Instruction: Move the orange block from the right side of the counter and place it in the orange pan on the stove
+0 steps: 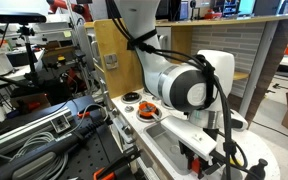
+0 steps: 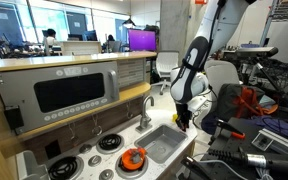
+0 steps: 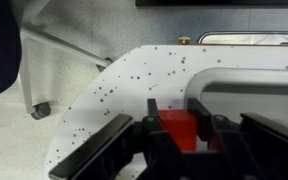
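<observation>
My fingers are pinching the red block (image 3: 176, 130) between them, so it would leave the white counter with my gripper if I lifted my gripper now.
The red block (image 3: 176, 130) sits between my gripper's (image 3: 174, 110) two black fingers in the wrist view; the fingers are shut against its sides. In both exterior views the gripper (image 2: 184, 120) (image 1: 200, 156) hangs just above the white speckled counter (image 3: 134, 80), at the end beside the grey sink basin (image 2: 164, 143). The orange pan (image 2: 134, 158) lies on the stove (image 2: 89, 160) on the other side of the sink; it also shows in an exterior view (image 1: 144, 108). The block itself can be seen between the fingers in the exterior views.
A silver curved tap (image 2: 147, 108) stands behind the sink. A toy microwave and wooden backboard (image 2: 69, 90) rise behind the stove. Cables and equipment (image 1: 44, 130) crowd the area beside the kitchen. The wrist view shows the counter's rounded edge and the floor beyond (image 3: 54, 70).
</observation>
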